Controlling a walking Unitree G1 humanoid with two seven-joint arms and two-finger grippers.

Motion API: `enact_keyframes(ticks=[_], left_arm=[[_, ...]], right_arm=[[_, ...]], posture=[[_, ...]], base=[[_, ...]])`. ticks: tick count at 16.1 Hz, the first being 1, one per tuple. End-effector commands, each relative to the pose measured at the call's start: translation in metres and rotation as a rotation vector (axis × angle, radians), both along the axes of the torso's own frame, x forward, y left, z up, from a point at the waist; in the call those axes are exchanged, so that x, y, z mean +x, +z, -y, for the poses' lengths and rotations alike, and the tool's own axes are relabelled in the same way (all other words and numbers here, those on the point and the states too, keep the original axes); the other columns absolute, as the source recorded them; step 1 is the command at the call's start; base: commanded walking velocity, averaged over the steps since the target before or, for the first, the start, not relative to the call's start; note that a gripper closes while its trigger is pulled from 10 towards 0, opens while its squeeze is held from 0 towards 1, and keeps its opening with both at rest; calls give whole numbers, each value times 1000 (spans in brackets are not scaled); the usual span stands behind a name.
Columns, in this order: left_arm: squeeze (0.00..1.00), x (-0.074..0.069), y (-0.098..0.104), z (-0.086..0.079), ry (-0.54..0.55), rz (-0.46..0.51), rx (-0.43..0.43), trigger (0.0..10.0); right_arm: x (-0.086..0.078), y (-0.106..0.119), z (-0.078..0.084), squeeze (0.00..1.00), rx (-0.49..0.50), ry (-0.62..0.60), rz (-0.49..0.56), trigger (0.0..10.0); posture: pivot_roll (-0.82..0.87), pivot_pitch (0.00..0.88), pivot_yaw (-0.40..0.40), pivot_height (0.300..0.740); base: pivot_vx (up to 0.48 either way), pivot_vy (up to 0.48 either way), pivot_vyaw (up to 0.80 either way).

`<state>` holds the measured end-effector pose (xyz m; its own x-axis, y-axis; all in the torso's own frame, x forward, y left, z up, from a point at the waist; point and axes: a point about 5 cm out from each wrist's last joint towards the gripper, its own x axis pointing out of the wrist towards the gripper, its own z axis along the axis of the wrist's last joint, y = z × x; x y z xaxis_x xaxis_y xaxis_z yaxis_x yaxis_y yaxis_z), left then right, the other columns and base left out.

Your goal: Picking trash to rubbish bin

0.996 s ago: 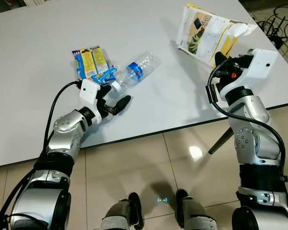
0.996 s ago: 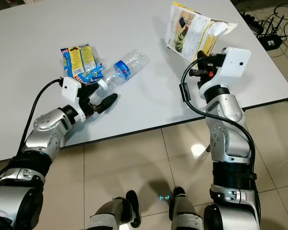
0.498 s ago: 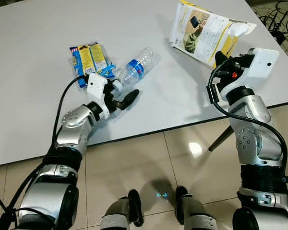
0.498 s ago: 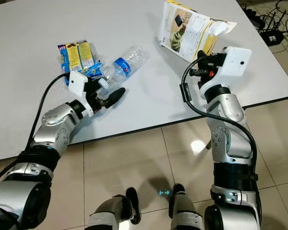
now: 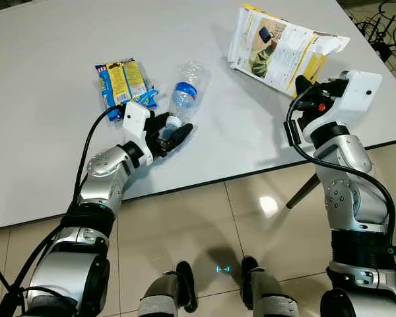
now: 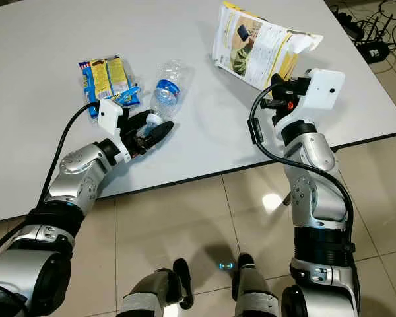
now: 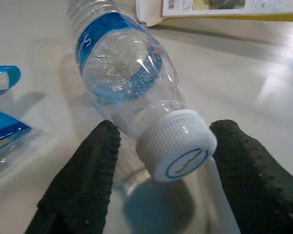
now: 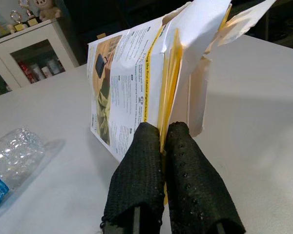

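I need to grip the bottle by its narrow white cap [image 5: 174,123] [image 7: 177,145] with my left gripper next, because the bottle's clear body is wider than the gap between my fingers.
A crushed clear water bottle [image 5: 183,92] with a blue label lies on the white table [image 5: 46,53], its white cap [image 7: 178,146] pointing at me. My left gripper [image 5: 175,132] is closing on the cap, one black finger [image 7: 83,180] on each side of it. A blue and yellow snack wrapper [image 5: 124,84] lies flat just left of the bottle. At the right edge, my right gripper [image 5: 302,84] is shut on the yellow rim of a torn white and yellow paper package [image 5: 277,49], seen close in the right wrist view [image 8: 136,83].
The table's front edge [image 5: 251,173] runs across just under both forearms, with glossy tiled floor [image 5: 204,224] below. A table leg [image 5: 303,191] slants down beside my right arm. Cables [image 5: 383,26] lie on the floor at the far right.
My left gripper reached forward and now straddles the bottle's cap. The bottle has swung round so its cap end points at the gripper. The right gripper kept its hold on the package.
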<state>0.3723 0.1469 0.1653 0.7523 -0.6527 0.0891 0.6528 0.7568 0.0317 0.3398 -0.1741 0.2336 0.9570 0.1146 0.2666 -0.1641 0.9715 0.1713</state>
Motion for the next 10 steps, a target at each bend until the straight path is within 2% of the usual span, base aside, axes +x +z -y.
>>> enact_keyframes(ticks=[1,10], left_arm=[[0,-6,-22,-4,-3,-85,20,0],[0,-6,-21,-8,9,-87,16,0]], right_arm=[[-3,1,-4,0,6,20,0,10000],[-2,-1,-4,0,6,21,-9,10000]], posture=[[-140,335,134,740],[-139,334,132,740]], base=[[0,0,0],[0,0,0]])
